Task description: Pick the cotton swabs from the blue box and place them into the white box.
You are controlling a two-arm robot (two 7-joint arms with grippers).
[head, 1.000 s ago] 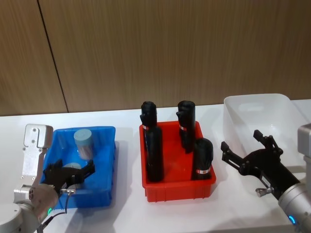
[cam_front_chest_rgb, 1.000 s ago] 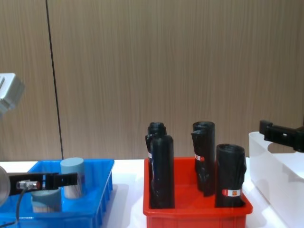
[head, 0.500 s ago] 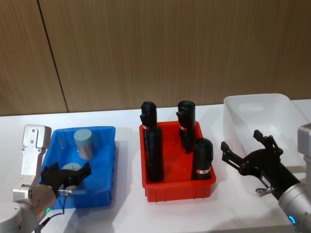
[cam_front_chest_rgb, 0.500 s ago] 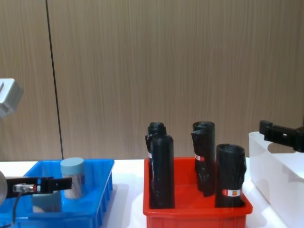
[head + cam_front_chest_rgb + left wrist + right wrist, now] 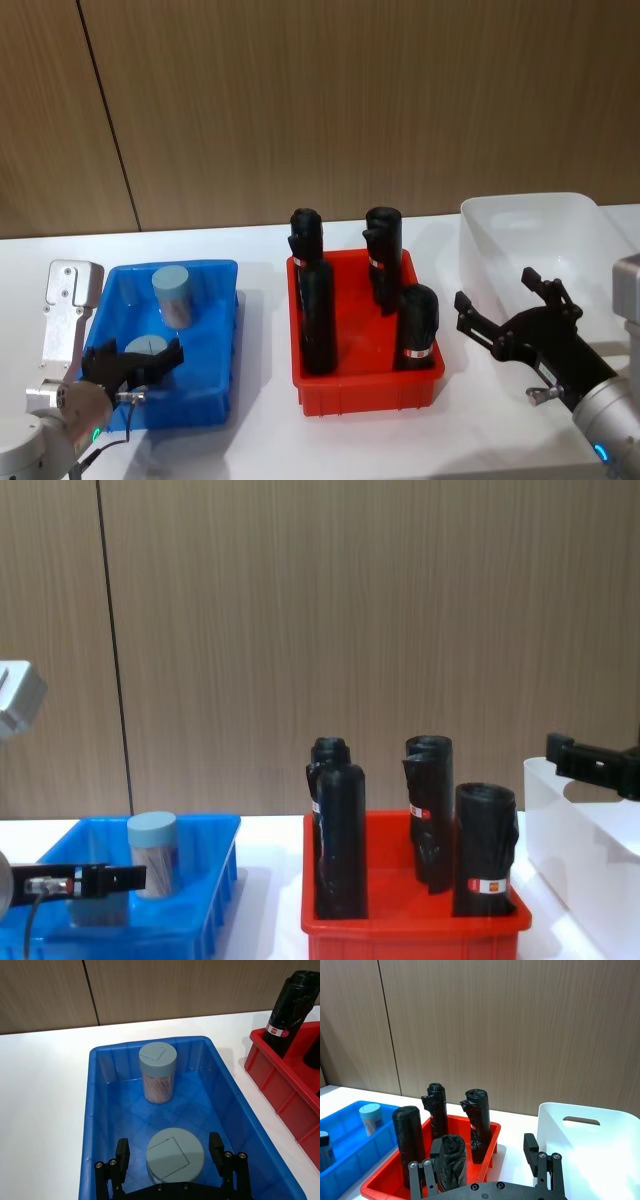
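The left gripper grips the near tub by its pale blue lid (image 5: 100, 906) next, to get the cotton swabs over to the white box (image 5: 590, 865).
Two toothpick tubs with pale blue lids stand in the blue box (image 5: 226, 335). The far tub (image 5: 172, 293) (image 5: 158, 1079) (image 5: 152, 853) stands free near the back wall. My left gripper (image 5: 131, 362) (image 5: 169, 1151) is low inside the box and open, with one finger (image 5: 122, 1152) on each side of the near tub (image 5: 149, 346) (image 5: 175, 1155) and a small gap at both. At the right stands the white box (image 5: 530, 232) (image 5: 592, 1147). Just in front of its near left corner, my right gripper (image 5: 497, 291) hovers open and holds nothing.
A red bin (image 5: 360, 385) between the two boxes holds several upright black rolls (image 5: 318, 318), taller than the bin walls. The white table (image 5: 260, 440) lies bare in front of the bins. A wooden wall (image 5: 320, 100) closes off the back.
My left gripper has sunk lower into the blue box and drawn slightly back, its fingers now down around the near tub. The right arm has not moved.
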